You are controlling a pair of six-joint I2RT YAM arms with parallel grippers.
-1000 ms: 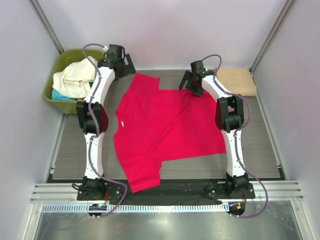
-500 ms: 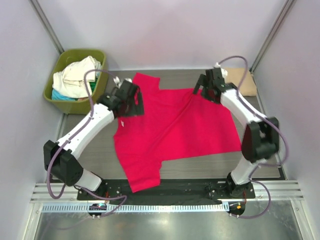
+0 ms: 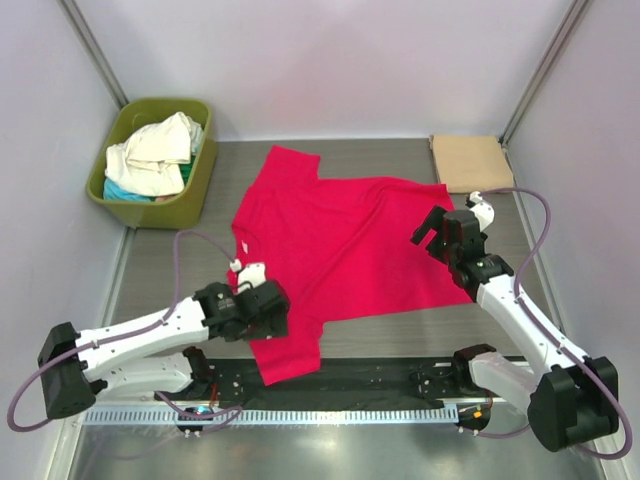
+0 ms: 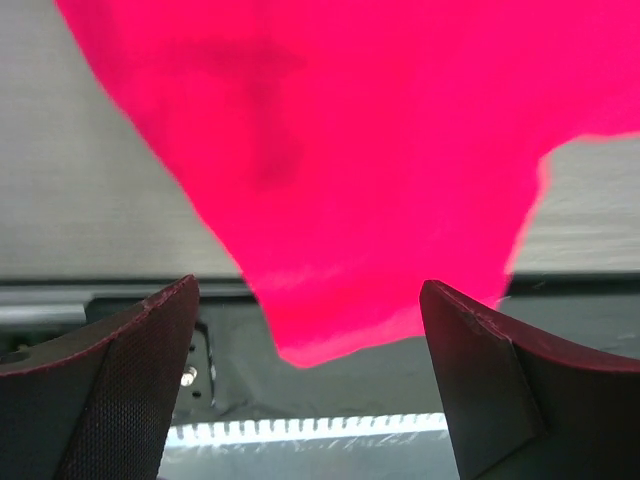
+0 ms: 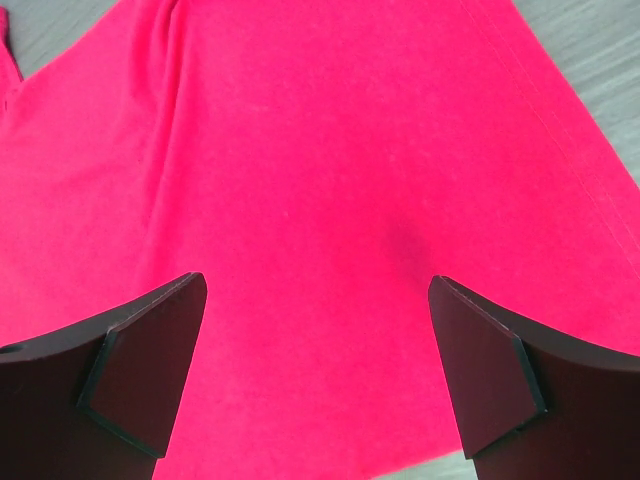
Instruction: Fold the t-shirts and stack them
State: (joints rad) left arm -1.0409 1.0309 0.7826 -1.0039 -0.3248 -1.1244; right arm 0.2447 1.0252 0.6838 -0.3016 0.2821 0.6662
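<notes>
My left gripper needs to go lower before it closes on the sleeve tip, because its open fingers are above the hem of the sleeve tip in the left wrist view.
A crimson-red t-shirt lies spread flat on the grey table, one sleeve at the near left and one at the far left. My left gripper is open and empty over the near sleeve; the left wrist view shows the sleeve tip between the open jaws, reaching the black base plate. My right gripper is open and empty over the shirt's right hem; red cloth fills the right wrist view. A folded tan-beige shirt lies at the far right. Cream-white and teal shirts sit in the tub.
An olive-green plastic tub stands at the far left corner. The black base plate and a toothed metal rail run along the near edge. Grey walls close in both sides and the back.
Both arms have swung back from the far edge of the shirt toward the near side. The left gripper went from the far sleeve to the near sleeve; the right to the right hem.
</notes>
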